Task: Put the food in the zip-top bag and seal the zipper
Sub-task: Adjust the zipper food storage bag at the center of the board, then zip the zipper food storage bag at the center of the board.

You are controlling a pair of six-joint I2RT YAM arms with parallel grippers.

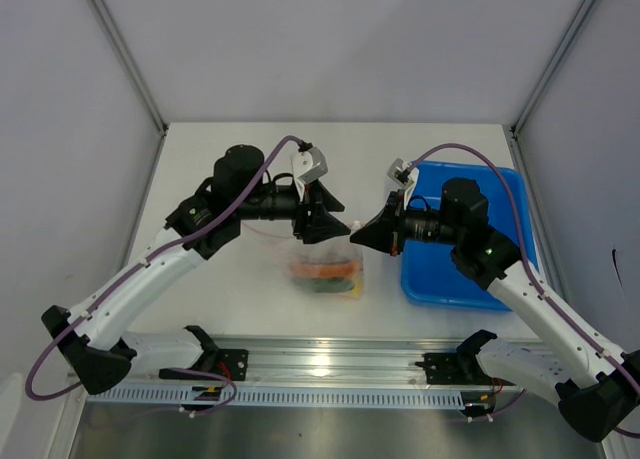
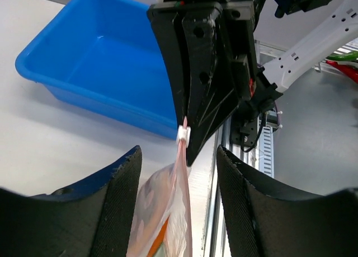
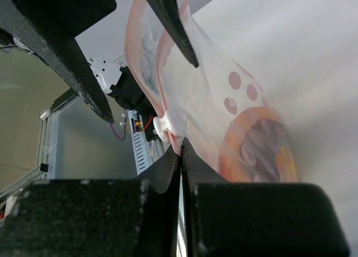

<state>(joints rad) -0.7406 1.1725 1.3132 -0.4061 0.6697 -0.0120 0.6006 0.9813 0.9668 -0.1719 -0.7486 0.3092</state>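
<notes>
My left gripper should move about 2 cm down and about 2 cm to the right next, before closing on the slider, since the fingers stop short of the white slider (image 1: pixel 356 227) (image 2: pixel 183 135).
The clear zip-top bag (image 1: pixel 322 262) hangs upright at table centre, its bottom resting on the table, with the food inside: an orange and red-brown mass (image 1: pixel 325 269) and the green cucumber (image 1: pixel 332 286). My right gripper (image 3: pixel 180 145) is shut on the bag's pink zipper strip (image 3: pixel 130 55), right beside the white slider (image 3: pixel 162 128). My left gripper (image 2: pixel 178 155) is open, its fingers (image 2: pixel 120 184) straddling the strip (image 2: pixel 182 173) without touching it. The slider (image 2: pixel 183 135) and the right gripper's shut fingertips show just beyond. In the top view the two grippers (image 1: pixel 325 229) (image 1: pixel 356 234) meet above the bag.
A blue tray (image 1: pixel 440 279) lies right of the bag, under the right arm; it also shows in the left wrist view (image 2: pixel 100 55). A metal rail (image 1: pixel 330 364) runs along the near edge. Walls enclose the table on the left, the right and at the back.
</notes>
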